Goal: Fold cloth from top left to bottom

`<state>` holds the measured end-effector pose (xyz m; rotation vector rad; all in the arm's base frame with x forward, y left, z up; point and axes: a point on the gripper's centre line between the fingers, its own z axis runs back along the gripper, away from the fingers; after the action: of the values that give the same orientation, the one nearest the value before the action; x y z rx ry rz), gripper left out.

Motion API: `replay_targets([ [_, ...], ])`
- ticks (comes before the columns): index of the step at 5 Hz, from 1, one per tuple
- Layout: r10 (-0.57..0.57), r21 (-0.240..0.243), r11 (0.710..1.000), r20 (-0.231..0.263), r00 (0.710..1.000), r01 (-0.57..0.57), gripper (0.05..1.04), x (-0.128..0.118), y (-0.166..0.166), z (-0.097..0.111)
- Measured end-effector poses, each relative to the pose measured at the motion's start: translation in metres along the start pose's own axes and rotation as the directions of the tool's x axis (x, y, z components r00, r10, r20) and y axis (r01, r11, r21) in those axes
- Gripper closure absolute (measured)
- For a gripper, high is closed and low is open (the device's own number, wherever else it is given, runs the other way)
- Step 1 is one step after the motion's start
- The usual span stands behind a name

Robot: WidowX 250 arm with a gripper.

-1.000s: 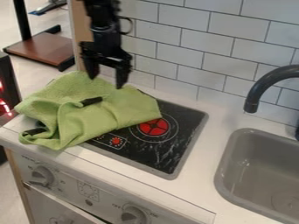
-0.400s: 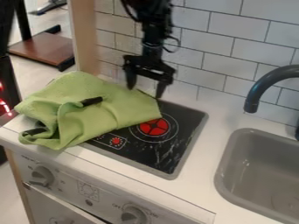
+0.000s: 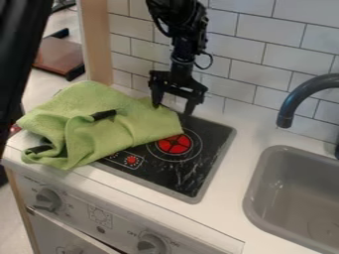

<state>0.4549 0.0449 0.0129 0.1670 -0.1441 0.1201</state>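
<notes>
The cloth has its corner over the black stovetop [image 3: 207,149]. I should grab it there next with my gripper and fold the cloth over toward its bottom.
The black gripper [image 3: 173,110] hangs at the back edge of the stove, its fingers spread apart. Its left finger is at the back right part of the green cloth [image 3: 129,130], and its right finger is just beyond the cloth's edge, above the stovetop. Whether the left finger touches the cloth I cannot tell. Rumpled and partly folded, the cloth covers the left part of the black stovetop [image 3: 207,149] and reaches the counter's left corner. Two dark pieces show among its folds.
A grey sink [image 3: 298,198] with a dark curved faucet [image 3: 298,96] lies at the right. The tiled wall [image 3: 245,54] rises behind the counter, with a wooden post [image 3: 96,42] at its left end. Knobs [image 3: 46,199] line the front panel below.
The gripper has moved right from above the cloth's back and then lower, to the cloth's back right edge. The cloth has kept its shape and place.
</notes>
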Motion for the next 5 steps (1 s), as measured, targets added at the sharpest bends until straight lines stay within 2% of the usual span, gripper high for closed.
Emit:
replay_targets([
  [1, 0.01, 0.031, 0.999, 0.007, 1.0, -0.01, 0.435, 0.0, -0.003, -0.001],
  [2, -0.002, 0.054, 0.999, -0.009, 1.0, 0.003, 0.716, -0.003, -0.005, -0.01],
  [3, -0.011, 0.072, 0.997, 0.0, 1.0, 0.011, 0.898, -0.003, -0.005, -0.011],
  [4, -0.013, 0.075, 0.997, 0.0, 1.0, 0.013, 1.005, -0.005, -0.005, -0.014],
  [5, -0.022, 0.065, 0.998, 0.008, 1.0, 0.022, 1.034, -0.006, -0.006, -0.013],
])
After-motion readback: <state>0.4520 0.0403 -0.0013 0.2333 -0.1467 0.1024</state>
